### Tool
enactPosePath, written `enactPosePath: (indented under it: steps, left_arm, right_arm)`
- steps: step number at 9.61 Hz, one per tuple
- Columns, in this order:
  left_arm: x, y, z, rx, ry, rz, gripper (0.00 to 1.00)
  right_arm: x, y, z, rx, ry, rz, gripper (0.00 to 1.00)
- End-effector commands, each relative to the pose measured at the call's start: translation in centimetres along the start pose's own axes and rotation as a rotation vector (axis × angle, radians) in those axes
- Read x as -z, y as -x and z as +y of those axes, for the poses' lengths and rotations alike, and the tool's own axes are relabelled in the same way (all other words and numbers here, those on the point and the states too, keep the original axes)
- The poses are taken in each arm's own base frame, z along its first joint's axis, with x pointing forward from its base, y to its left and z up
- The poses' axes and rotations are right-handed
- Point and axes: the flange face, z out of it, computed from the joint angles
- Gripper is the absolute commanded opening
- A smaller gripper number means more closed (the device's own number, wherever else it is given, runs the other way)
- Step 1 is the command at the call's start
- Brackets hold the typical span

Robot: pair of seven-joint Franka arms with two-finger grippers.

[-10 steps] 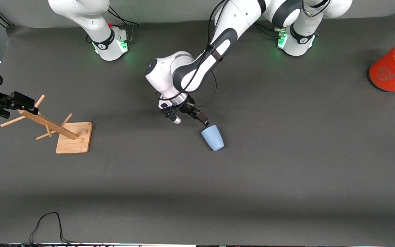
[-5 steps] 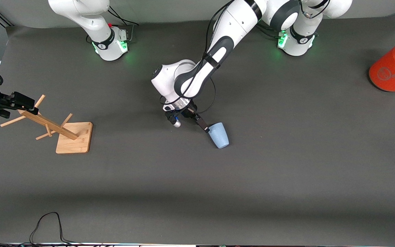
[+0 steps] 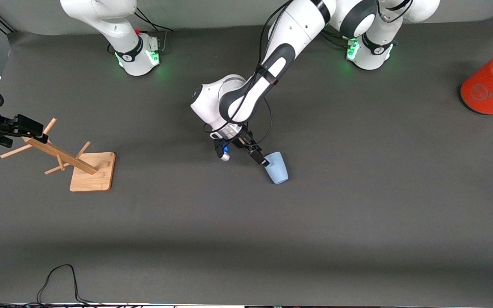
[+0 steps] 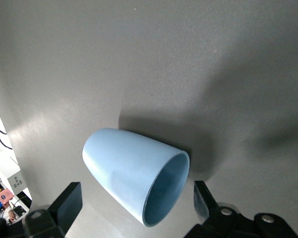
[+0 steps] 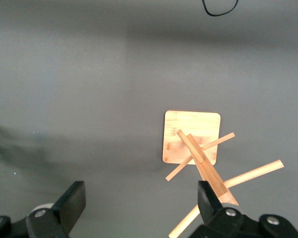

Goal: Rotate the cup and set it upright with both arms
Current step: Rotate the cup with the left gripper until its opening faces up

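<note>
My left gripper grabs the rim of the cup's opening (image 3: 269, 160) next, to turn the tipped pale-blue cup upright.
The pale-blue cup (image 3: 276, 168) lies on its side near the middle of the grey table, with its open mouth turned toward my left gripper (image 3: 258, 157). In the left wrist view the cup (image 4: 129, 173) has its rim end between the two black fingers (image 4: 69, 203) of my left gripper (image 4: 136, 208), which is open and shows a gap on each side of the cup. My right gripper (image 3: 26, 125) waits open over the top of the wooden rack, at the right arm's end of the table. In its own view the right gripper (image 5: 139, 208) has the end of a rack peg showing between its fingers.
A wooden peg rack (image 3: 92, 171) on a square base stands toward the right arm's end; it also shows in the right wrist view as the rack (image 5: 191, 136). A large orange cylinder with a grey lid (image 3: 490, 87) lies at the left arm's end. A black cable (image 3: 58, 278) loops along the table's near edge.
My left gripper has come down to the cup's rim end. The cup has slid a little toward the left arm's end and turned slightly. The right arm has not moved.
</note>
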Motion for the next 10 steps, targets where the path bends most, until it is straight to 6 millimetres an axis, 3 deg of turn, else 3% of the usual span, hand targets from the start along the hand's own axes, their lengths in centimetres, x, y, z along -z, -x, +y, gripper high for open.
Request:
enactPosePath:
  steps: [1,3,5,7,8,10]
  left_arm:
    - [-0.5,0.8,-0.1,-0.036,0.003,-0.024,0.99]
    - [-0.9,0.7,0.3,-0.045,0.001,-0.016,0.98]
    - [-1.3,0.4,-0.2,-0.063,0.0,0.003,0.9]
    - [-2.0,0.4,-1.3,-0.076,0.002,0.004,0.68]
    - [-2.0,0.2,-1.2,-0.081,0.003,0.023,0.49]
    - [-2.2,0.0,-1.3,-0.083,0.002,0.032,0.0]
  right_arm:
    - [0.3,0.0,0.1,-0.02,0.011,0.004,1.0]
    - [0.2,0.0,0.2,-0.017,0.011,0.002,1.0]
    - [0.2,0.0,0.1,-0.018,0.011,0.001,1.0]
    - [-0.1,-0.1,0.2,-0.02,0.011,-0.004,1.0]
    - [-0.1,-0.1,0.1,-0.018,0.011,-0.004,1.0]
    - [-0.1,-0.1,0.3,-0.018,0.011,-0.004,1.0]
